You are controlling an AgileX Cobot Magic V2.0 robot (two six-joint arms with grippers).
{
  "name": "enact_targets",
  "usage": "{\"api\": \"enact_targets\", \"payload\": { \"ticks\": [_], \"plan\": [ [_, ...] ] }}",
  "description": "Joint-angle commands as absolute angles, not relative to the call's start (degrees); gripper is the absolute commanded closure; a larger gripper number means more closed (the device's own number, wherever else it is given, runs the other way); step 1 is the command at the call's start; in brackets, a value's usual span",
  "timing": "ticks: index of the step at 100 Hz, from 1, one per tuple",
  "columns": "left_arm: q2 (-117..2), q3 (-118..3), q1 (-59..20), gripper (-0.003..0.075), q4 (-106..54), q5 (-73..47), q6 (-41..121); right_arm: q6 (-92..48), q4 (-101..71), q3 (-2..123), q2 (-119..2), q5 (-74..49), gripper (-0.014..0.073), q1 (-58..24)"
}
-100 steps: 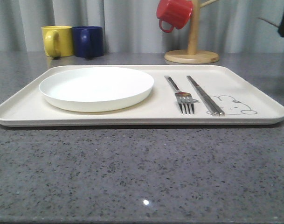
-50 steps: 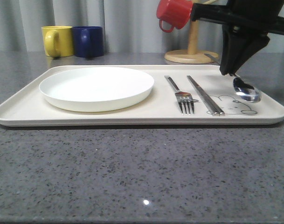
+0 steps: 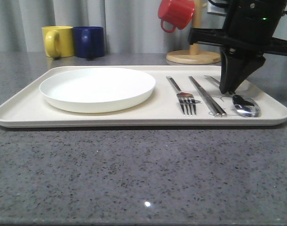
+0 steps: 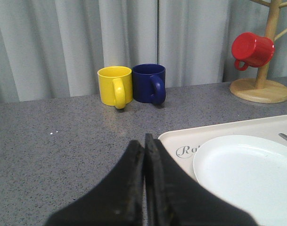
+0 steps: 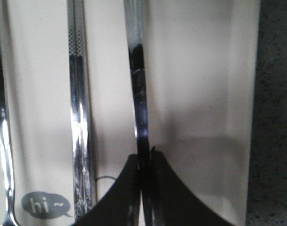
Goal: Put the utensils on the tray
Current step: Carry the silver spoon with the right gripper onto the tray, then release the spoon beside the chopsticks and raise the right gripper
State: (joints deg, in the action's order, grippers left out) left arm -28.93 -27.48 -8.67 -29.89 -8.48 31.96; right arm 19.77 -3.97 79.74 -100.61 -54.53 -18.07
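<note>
The spoon bowl (image 3: pixel 247 106) is on the cream tray's bottom, inside the tray's rim. My right gripper should open now.
The cream tray (image 3: pixel 20 106) holds the white plate (image 3: pixel 97 88) on its left, with the fork (image 3: pixel 183 96) and the chopsticks (image 3: pixel 207 96) right of centre. My right gripper (image 3: pixel 226 89) is shut on the handle of the spoon (image 3: pixel 246 106), whose bowl lies low over the rabbit drawing at the tray's front right. In the right wrist view the spoon handle (image 5: pixel 137 84) runs between the fingers (image 5: pixel 155 188), beside the chopsticks (image 5: pixel 78 117) and the fork (image 5: pixel 3 141). My left gripper (image 4: pixel 144 141) is shut and holds nothing, above the table by the tray (image 4: pixel 218 132) and the plate (image 4: pixel 247 174).
A yellow mug (image 3: pixel 57 41) and a blue mug (image 3: pixel 89 41) stand behind the tray at the back left. A wooden mug stand (image 3: pixel 194 56) with a red mug (image 3: pixel 176 13) hanging on it is at the back right. Grey table (image 3: pixel 143 174) lies in front.
My right arm came into view with the spoon, then moved down and slightly left. The spoon's bowl now sits lower, beside the chopsticks. The left gripper's earlier state is not shown.
</note>
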Motion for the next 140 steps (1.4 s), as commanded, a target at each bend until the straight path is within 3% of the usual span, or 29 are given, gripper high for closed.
{"api": "enact_targets", "payload": {
  "ticks": [1,27,39,69,95,140],
  "plan": [
    [-29.1,-29.1,-9.0,0.0738,-30.6,-4.7,32.0,20.1,-3.8,81.2,-98.0,-52.9,0.0558,-18.1],
    [-29.1,-29.1,-9.0,0.0738,-30.6,-4.7,32.0,20.1,-3.8,81.2,-98.0,-52.8,0.0326,-18.1],
    [-29.1,-29.1,-9.0,0.0738,-30.6,-4.7,32.0,20.1,-3.8,81.3,-97.7,-52.8,0.027,-18.1],
    [-29.1,-29.1,-9.0,0.0738,-30.6,-4.7,32.0,19.7,0.5,81.9,-92.0,-50.2,0.027,-17.1],
    [-29.1,-29.1,-9.0,0.0738,-30.6,-4.7,32.0,16.1,2.7,79.8,-83.1,-50.1,0.027,-10.3],
    [-29.1,-29.1,-9.0,0.0738,-30.6,-4.7,32.0,16.0,7.2,54.0,-56.6,-37.4,0.027,0.4]
  ]
}}
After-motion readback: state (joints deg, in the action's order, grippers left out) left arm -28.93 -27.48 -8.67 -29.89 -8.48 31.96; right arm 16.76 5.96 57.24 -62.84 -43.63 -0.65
